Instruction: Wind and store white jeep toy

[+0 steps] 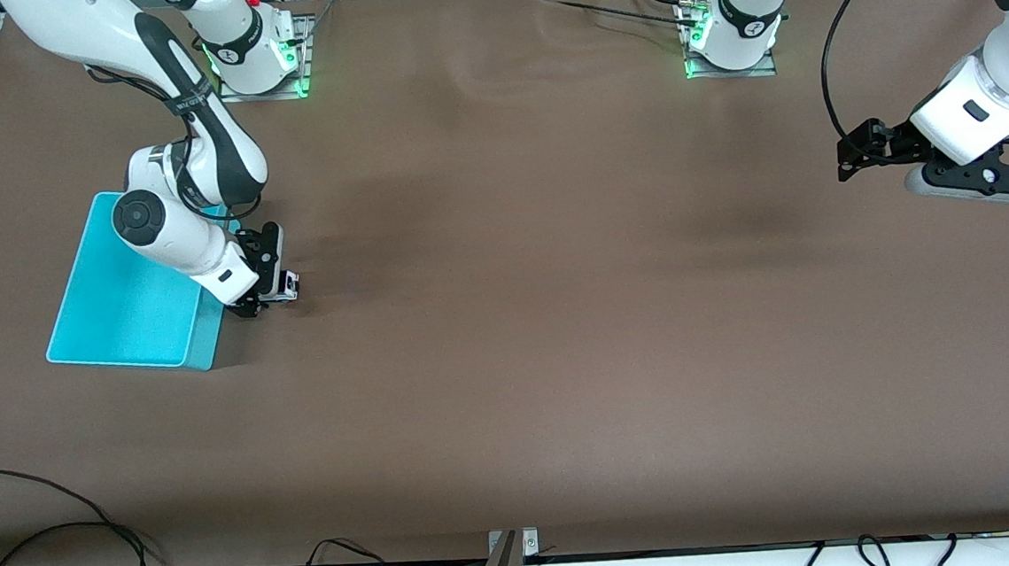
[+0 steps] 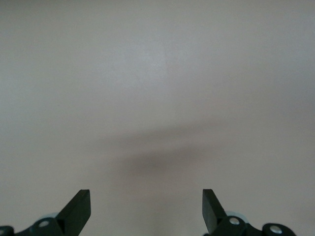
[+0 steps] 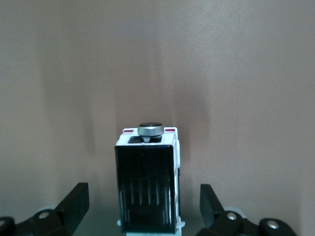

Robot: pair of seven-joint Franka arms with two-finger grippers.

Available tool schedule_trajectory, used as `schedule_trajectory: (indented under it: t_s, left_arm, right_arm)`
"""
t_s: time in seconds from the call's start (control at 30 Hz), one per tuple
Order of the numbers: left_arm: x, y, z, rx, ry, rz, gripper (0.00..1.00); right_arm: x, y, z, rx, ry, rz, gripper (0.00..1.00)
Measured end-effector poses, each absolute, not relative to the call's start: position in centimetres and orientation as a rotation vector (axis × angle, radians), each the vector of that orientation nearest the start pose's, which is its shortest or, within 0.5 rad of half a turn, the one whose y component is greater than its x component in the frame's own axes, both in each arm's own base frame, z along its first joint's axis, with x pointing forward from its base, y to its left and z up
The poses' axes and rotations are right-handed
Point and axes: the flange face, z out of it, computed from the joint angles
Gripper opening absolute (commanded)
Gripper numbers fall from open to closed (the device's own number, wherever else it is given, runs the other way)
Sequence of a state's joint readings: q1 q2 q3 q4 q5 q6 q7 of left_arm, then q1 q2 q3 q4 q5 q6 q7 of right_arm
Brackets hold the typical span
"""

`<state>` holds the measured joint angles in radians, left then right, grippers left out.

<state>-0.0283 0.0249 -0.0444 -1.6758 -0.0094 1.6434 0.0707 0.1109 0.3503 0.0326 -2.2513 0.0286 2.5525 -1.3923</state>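
My right gripper is ready to close on the white jeep toy now: my fingers reach down beside the toy's sides, level with its black roof (image 3: 146, 189).
The white jeep toy (image 1: 289, 286) stands on the brown table beside the turquoise bin (image 1: 120, 310), on the bin's side toward the left arm's end. In the right wrist view the white jeep toy (image 3: 147, 182) shows its black roof and a round silver knob. My right gripper (image 1: 277, 292) is low over the jeep and open. It also shows in the right wrist view (image 3: 143, 192), with one finger on each side of the jeep and a gap at both. My left gripper (image 1: 853, 156) is open and empty, held up over the left arm's end of the table; the left wrist view (image 2: 146, 197) shows only bare table under it.
The right arm's wrist and forearm hang over the bin's edge nearest the jeep. Loose black cables (image 1: 60, 527) lie along the table's edge nearest the front camera. A metal bracket (image 1: 512, 544) sits at the middle of that edge.
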Motion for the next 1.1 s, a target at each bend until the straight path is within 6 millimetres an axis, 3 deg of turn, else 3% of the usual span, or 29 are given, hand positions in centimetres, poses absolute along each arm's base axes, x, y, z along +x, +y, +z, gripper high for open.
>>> schedule_trajectory:
  t_s: [0.2, 0.27, 0.53, 0.7, 0.9, 1.1]
  left_arm:
    - [56.7, -4.2, 55.9, -3.145, 0.176, 0.111, 1.0]
    - [56.9, -4.2, 55.6, -3.145, 0.17, 0.121, 1.0]
    - [57.2, -4.0, 55.3, -3.146, 0.149, 0.124, 1.0]
    - [57.3, -3.7, 55.7, -3.147, 0.143, 0.111, 1.0]
    - [57.4, -3.3, 56.3, -3.149, 0.128, 0.092, 1.0]
    - [57.5, -2.6, 56.4, -3.15, 0.11, 0.089, 1.0]
  right_arm:
    - [53.0, 7.7, 19.7, -2.238, -2.123, 0.05, 0.18]
    - [53.0, 7.7, 19.6, -2.235, -2.125, 0.051, 0.07]
    - [53.2, 7.9, 19.9, -2.232, -2.131, 0.044, 0.07]
    - [54.1, 8.9, 21.2, -2.21, -2.144, 0.042, 0.07]
    - [56.7, 9.6, 25.0, -2.188, -2.139, 0.071, 0.07]
    - [59.7, 9.9, 30.4, -2.186, -2.137, 0.074, 0.07]
